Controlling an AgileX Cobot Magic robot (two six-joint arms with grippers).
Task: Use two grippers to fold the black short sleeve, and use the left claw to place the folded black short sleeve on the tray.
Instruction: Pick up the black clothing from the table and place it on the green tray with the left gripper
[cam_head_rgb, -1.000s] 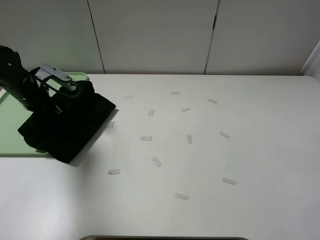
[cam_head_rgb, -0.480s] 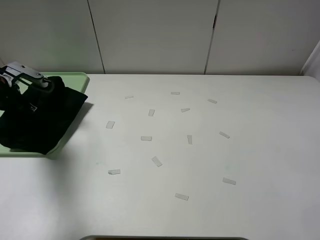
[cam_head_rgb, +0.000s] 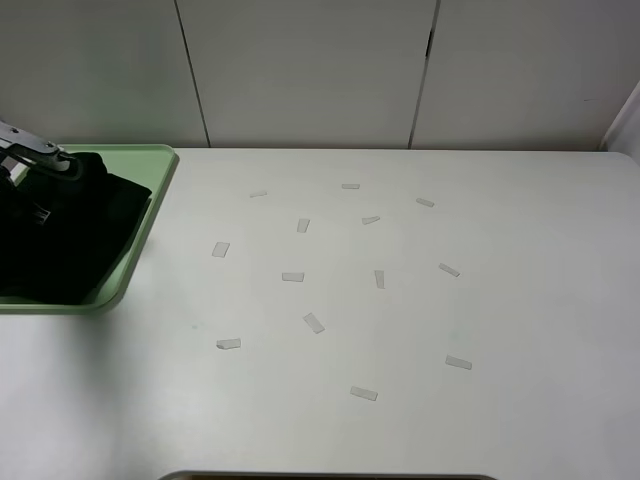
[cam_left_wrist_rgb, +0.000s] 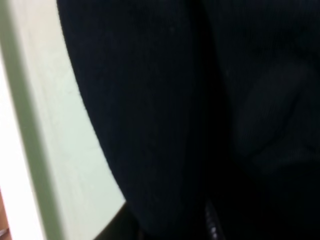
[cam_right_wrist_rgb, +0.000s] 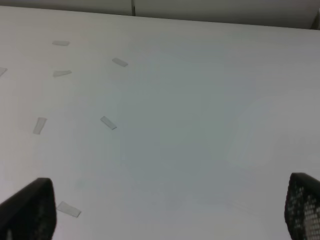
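Observation:
The folded black short sleeve lies over the pale green tray, inside the tray's rim, so it is time for my left gripper to open now.
The folded black short sleeve sits over the pale green tray at the table's far left, and its front corner reaches the tray's front rim. The grey wrist piece of my left arm stands above the cloth's back edge. The left claw is buried in the cloth and shut on it. In the left wrist view the black short sleeve fills most of the picture, with the tray beside it. My right gripper is open above bare table, with its fingertips far apart and nothing between them.
Several small pale tape strips lie scattered over the middle and right of the white table. A pale panelled wall stands behind the table. The right arm does not show in the exterior high view.
My left arm has moved left, carrying the black short sleeve from over the tray's right rim to fully over the tray. The right gripper has stayed open.

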